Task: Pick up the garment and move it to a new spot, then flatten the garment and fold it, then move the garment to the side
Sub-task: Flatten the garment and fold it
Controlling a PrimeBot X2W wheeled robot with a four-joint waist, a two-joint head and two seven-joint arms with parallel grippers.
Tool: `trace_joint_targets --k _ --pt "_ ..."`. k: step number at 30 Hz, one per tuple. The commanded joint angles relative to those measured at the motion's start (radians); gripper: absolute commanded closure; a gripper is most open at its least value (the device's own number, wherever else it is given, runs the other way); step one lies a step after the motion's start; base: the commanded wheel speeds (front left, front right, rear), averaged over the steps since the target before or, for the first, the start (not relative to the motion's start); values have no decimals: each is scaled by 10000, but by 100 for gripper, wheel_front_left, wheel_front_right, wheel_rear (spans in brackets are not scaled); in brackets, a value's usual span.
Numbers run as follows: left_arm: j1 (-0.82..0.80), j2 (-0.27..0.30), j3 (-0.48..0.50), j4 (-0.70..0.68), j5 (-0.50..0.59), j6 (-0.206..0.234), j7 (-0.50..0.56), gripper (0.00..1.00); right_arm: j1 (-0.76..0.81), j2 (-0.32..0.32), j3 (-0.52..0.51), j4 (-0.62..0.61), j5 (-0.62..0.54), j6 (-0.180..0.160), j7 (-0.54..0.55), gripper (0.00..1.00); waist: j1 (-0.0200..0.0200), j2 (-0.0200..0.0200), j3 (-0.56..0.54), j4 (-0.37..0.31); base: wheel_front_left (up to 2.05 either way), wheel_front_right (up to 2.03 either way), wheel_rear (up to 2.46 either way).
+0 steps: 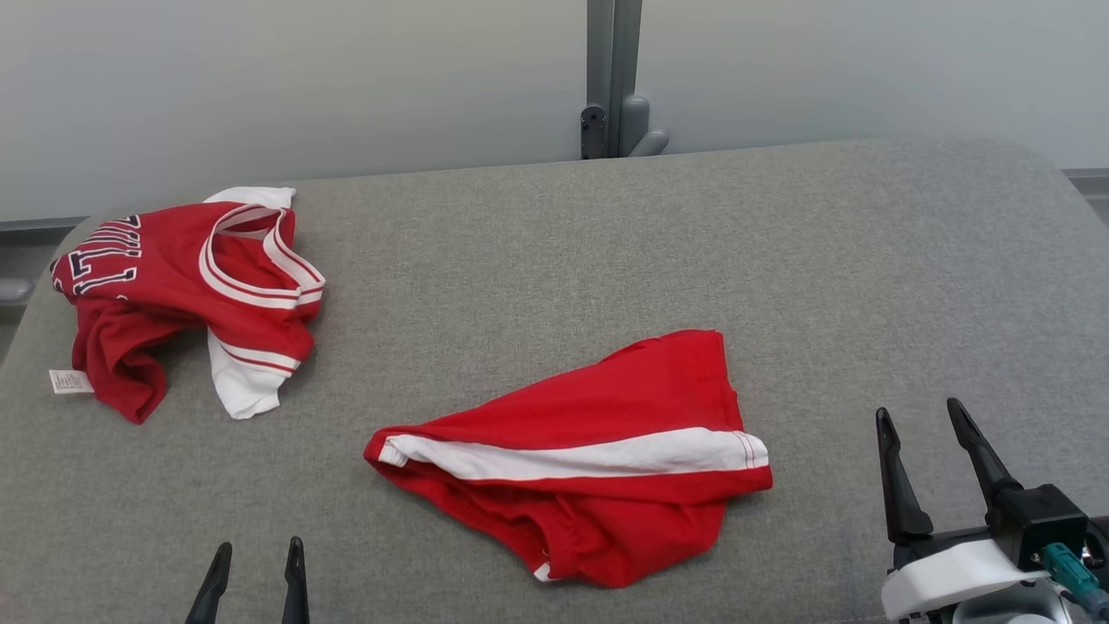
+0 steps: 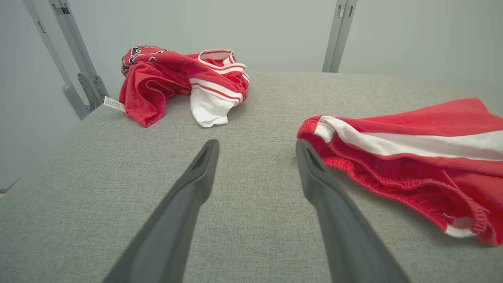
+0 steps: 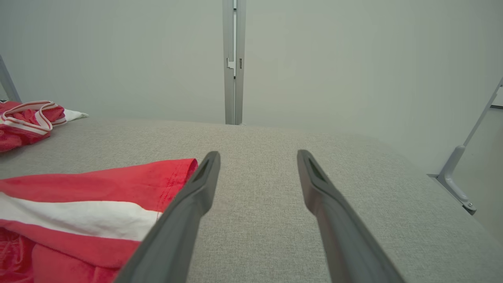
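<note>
My left gripper pinches the shorts' waistband corner next, since that corner stands up at the stripe's end while the red leg (image 1: 624,400) lies flat.
The garment, a pair of red shorts (image 1: 589,459) with a white side stripe, lies crumpled on the grey padded table (image 1: 606,260) near its front middle. My left gripper (image 1: 260,546) is open at the front edge, to the left of the shorts. In the left wrist view the left gripper (image 2: 257,143) hovers empty over bare cloth, with the shorts (image 2: 412,157) to its right. My right gripper (image 1: 918,409) is open to the right of the shorts. In the right wrist view the right gripper (image 3: 258,153) holds nothing, and the shorts (image 3: 78,196) lie beside its left finger.
A rumpled red and white jersey (image 1: 191,286) with a small tag lies at the table's far left corner, also seen as the jersey (image 2: 177,78) from the left wrist. A grey post (image 1: 613,78) stands behind the table against a pale wall. A metal bracket (image 3: 456,181) sits past the right edge.
</note>
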Motion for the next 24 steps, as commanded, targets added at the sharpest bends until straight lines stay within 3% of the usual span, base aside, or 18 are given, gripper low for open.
trace_joint_targets --k 1,24 --pt "-83 -23 33 -37 -63 -23 1 0 -97 -15 18 19 41 -3 -32 0 0 92 23 28 0 0 0" --pt "-418 -128 67 -215 -190 -24 0 0 -250 -176 554 2 312 -3 -32 0 0 92 128 115 0 0 0"
